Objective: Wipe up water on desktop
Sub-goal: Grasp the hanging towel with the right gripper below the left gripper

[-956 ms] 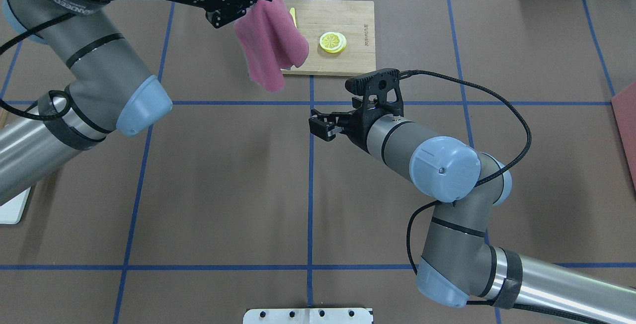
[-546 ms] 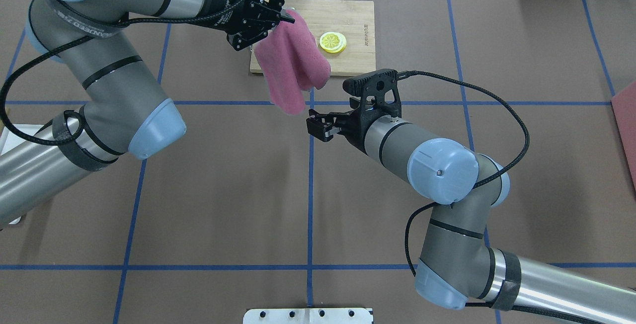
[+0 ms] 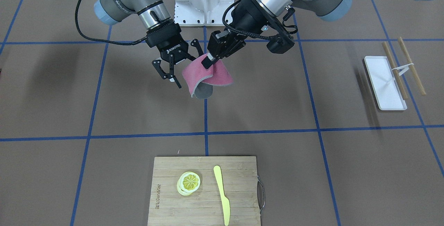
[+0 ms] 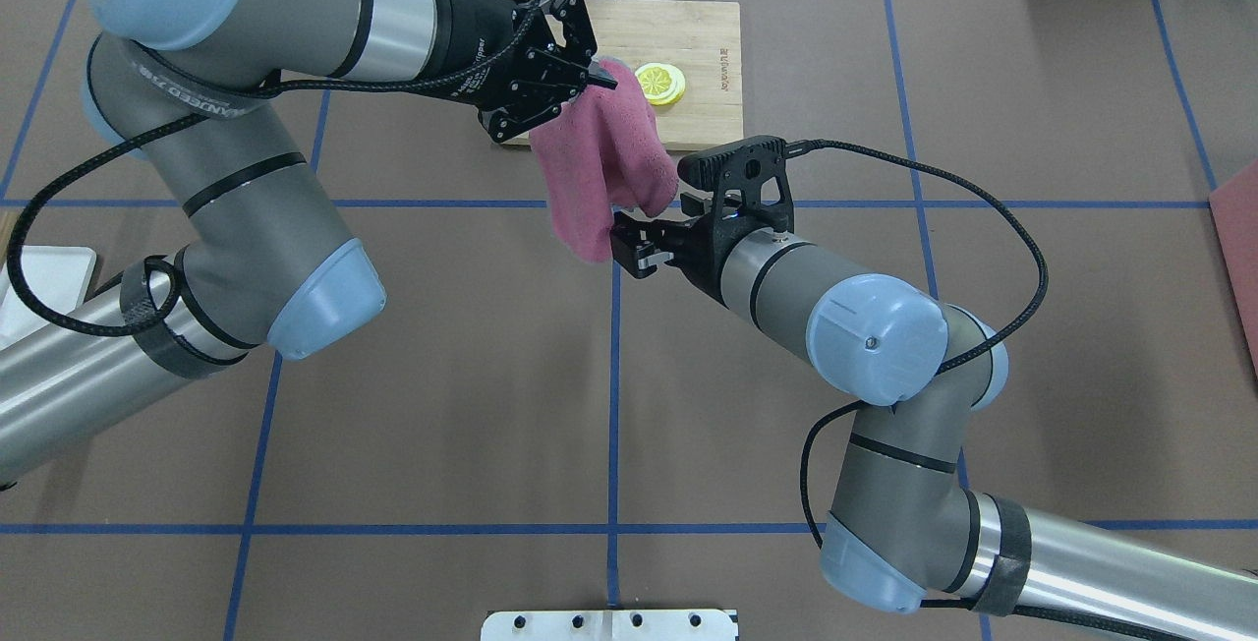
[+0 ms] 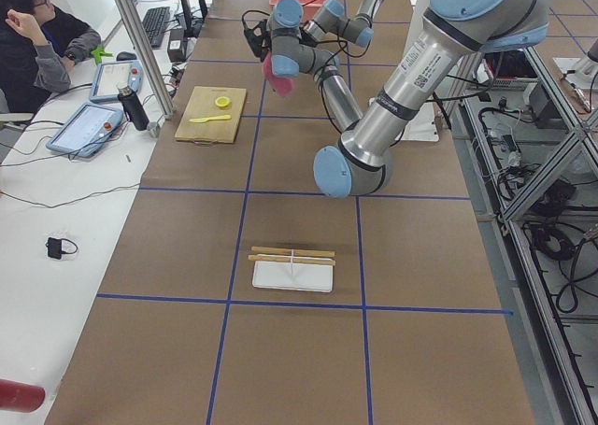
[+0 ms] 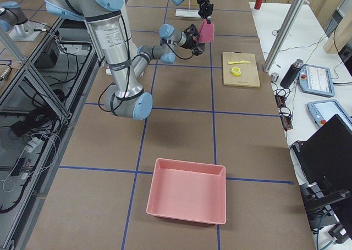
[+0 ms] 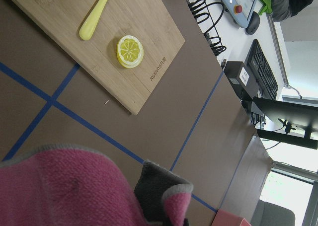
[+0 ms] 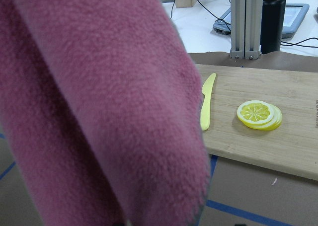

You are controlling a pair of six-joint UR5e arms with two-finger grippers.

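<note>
To wipe up the water on the desktop, my right gripper should next take hold of the pink cloth by its folded edge [image 3: 191,68].
The desktop [image 4: 442,376] is a brown tabletop with blue tape lines; I see no water on it. My left gripper [image 4: 598,81] is shut on the top edge of a pink cloth [image 4: 601,174] with a grey underside and holds it hanging above the table's middle. The cloth also shows in the front view [image 3: 211,73], in the left wrist view [image 7: 59,186], and filling the right wrist view [image 8: 89,97]. My right gripper [image 4: 629,248] is open, its fingers spread right at the cloth's left edge in the front view [image 3: 185,69]. I cannot tell whether it touches the cloth.
A bamboo cutting board [image 4: 693,31] at the far middle holds lemon slices [image 4: 660,83] and a yellow knife [image 3: 222,194]. A white tray [image 3: 385,84] with wooden sticks lies on my left side. A pink bin [image 6: 187,198] stands on my right.
My left arm has carried the hanging cloth rightward and toward me, from over the cutting board to my right gripper. The right gripper has barely moved.
</note>
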